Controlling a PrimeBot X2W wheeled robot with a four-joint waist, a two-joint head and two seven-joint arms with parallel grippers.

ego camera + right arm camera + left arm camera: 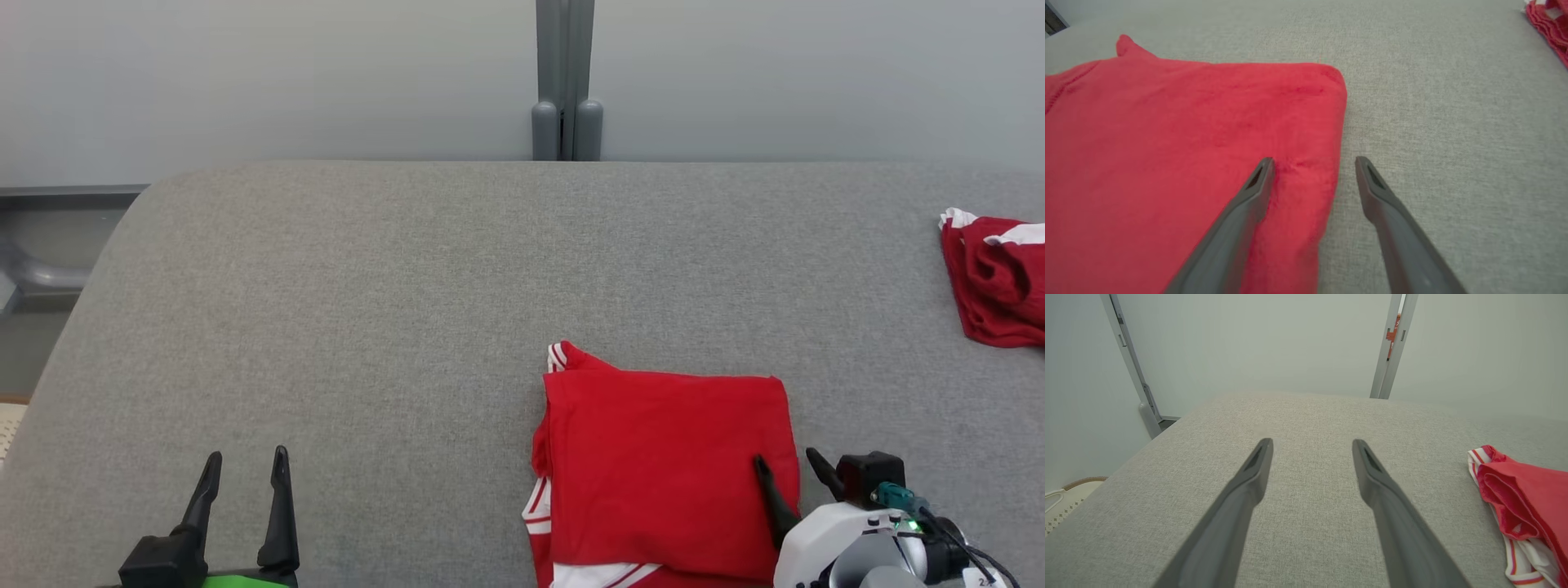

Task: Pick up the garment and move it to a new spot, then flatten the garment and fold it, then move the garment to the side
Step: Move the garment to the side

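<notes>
My right gripper is to move the folded bundle [656, 465] to the side next, so it should grab the red garment by its smooth folded edge [792, 441].
The garment [665, 465] is red with white striped trim and lies folded into a rough square on the grey surface, near the front and right of centre. My right gripper [788, 461] stands open astride its right edge, one finger over the cloth and the other over bare surface. The right wrist view shows that same edge of the garment [1188, 163] running between the fingers of the right gripper [1312, 161]. My left gripper [245, 457] is open at the lower left, well clear of the garment. In the left wrist view the left gripper [1312, 443] points over bare surface, with the garment [1527, 498] off to the right.
A second red and white piece of clothing [996, 278] lies bunched at the far right edge of the grey padded surface [408, 286]. A grey wall and a vertical post [565, 82] stand behind it. The surface drops off at its rounded left corner.
</notes>
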